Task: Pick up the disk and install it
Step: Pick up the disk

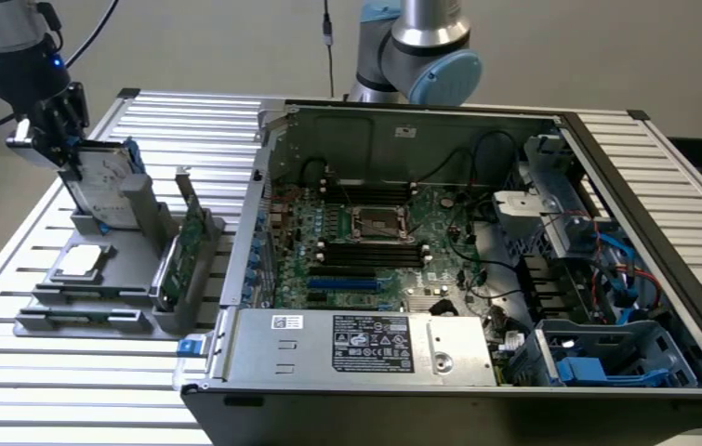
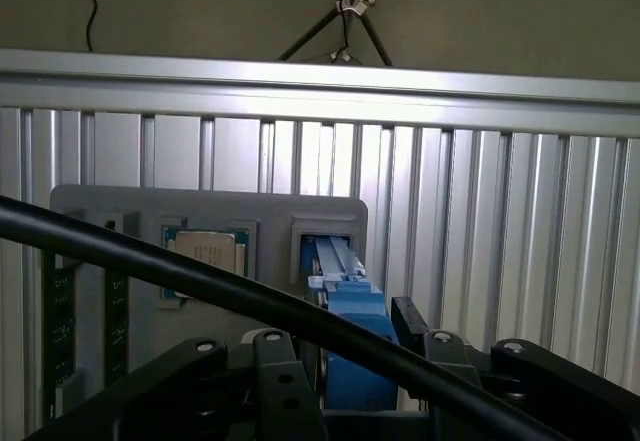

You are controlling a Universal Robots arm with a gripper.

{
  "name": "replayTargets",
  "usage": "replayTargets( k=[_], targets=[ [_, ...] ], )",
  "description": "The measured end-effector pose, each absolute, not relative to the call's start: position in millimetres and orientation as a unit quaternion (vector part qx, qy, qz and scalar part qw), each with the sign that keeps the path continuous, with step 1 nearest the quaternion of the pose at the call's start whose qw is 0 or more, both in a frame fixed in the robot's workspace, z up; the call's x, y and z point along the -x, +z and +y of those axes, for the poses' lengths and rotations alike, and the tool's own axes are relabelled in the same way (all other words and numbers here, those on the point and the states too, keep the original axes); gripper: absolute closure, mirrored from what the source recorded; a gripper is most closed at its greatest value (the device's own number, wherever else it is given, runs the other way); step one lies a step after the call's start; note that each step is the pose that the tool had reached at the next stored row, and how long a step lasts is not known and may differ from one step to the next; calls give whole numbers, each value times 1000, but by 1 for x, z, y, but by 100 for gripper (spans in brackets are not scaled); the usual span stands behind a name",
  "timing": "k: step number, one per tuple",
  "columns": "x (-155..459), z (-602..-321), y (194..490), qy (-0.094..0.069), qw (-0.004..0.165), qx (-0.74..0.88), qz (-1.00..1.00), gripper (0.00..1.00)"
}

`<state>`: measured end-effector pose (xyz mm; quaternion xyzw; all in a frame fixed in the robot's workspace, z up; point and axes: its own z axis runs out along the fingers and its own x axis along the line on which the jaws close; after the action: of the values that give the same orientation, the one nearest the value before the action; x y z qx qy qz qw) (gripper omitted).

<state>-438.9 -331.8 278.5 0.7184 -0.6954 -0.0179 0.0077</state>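
Note:
The sides of the holder's slot close around the disk's lower end, so my gripper should next grab the disk by its exposed top end (image 1: 105, 156).
The disk (image 1: 108, 178), silver-grey with blue side rails, stands on edge in a slot of the grey parts holder (image 1: 127, 311) at the exterior view's left. My gripper (image 1: 69, 149) is down over the disk's top end. In the wrist view the disk's blue rail (image 2: 352, 326) runs between the two black fingers (image 2: 408, 318), which stand wide on either side of it. My gripper (image 2: 340, 339) is open and straddles the disk. The disk still rests in its slot.
In the same holder lie a small silver square chip (image 1: 84, 263) and an upright green circuit card (image 1: 184, 249). The open computer case (image 1: 264, 186) is on the slatted aluminium table (image 1: 65, 381), with a blue-trimmed drive bay (image 1: 605, 364) at its near right corner. A black cable (image 2: 150, 266) crosses the wrist view.

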Motion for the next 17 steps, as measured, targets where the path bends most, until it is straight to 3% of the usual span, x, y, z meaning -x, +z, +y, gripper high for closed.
replayTargets(
  k=[1,2,17],
  targets=[
    [439,-332,279,-18,8,-718,-695,54],
    [439,-332,279,-18,8,-718,-695,61],
    [439,-333,279,-18,8,-717,-696,66]
  ],
)
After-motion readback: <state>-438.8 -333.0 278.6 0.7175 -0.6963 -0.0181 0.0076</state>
